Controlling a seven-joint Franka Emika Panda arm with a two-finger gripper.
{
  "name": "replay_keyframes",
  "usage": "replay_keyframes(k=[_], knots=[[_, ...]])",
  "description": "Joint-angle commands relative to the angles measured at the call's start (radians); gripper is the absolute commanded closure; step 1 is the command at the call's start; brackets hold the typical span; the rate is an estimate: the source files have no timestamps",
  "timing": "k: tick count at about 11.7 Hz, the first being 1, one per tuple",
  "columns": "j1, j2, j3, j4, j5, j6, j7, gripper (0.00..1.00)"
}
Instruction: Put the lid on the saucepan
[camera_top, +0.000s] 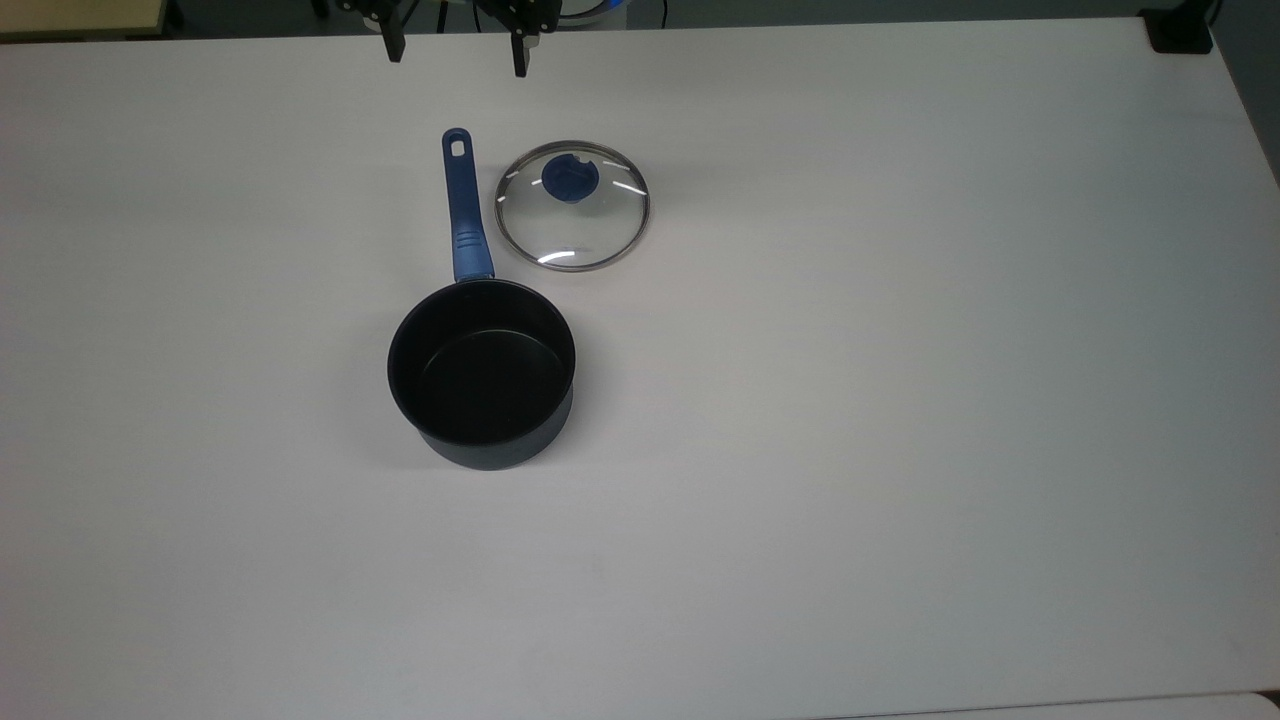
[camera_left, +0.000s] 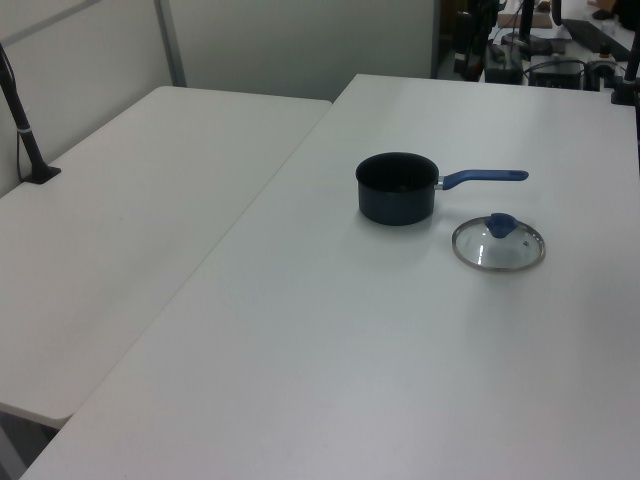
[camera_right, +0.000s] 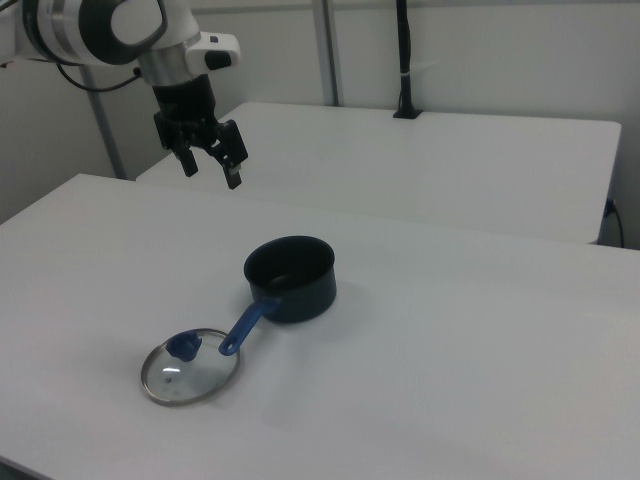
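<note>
The glass lid has to go on the saucepan (camera_left: 397, 187), so my gripper will grab the lid by its blue knob (camera_left: 501, 225) next.
The saucepan (camera_top: 482, 373) stands upright on the white table, dark with a black inside, its blue handle (camera_top: 462, 205) pointing toward the top view's upper edge. The glass lid (camera_top: 572, 205) with its blue knob (camera_top: 570, 179) lies flat on the table just right of the handle in the top view. Saucepan (camera_left: 397, 187) and lid (camera_left: 498, 244) sit side by side in the left view, and the right view has the lid (camera_right: 190, 366) in front of the saucepan (camera_right: 291, 277). My gripper (camera_right: 210, 168) hangs open high above the table, well away from both; its fingertips (camera_top: 520, 55) poke in at the top view's upper edge.
A second white table (camera_left: 130, 230) adjoins on the left view's left, with a black post (camera_left: 25, 130) clamped at its edge. A black clamp (camera_top: 1178, 35) sits at the top view's upper right corner. Equipment (camera_left: 530, 50) stands beyond the far table edge in the left view.
</note>
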Motion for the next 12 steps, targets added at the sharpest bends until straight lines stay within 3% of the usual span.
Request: replay_keyframes(k=[1,8,11,12], knots=[[0.024,0.002,-0.019,0.006,0.017,0.006,-0.009,0.00],[0.016,-0.001,-0.017,0.000,0.016,-0.005,-0.068,0.00],[0.012,-0.025,-0.013,-0.026,-0.006,-0.211,-0.484,0.00],[0.016,-0.044,-0.008,-0.065,-0.016,-0.244,-0.513,0.00]])
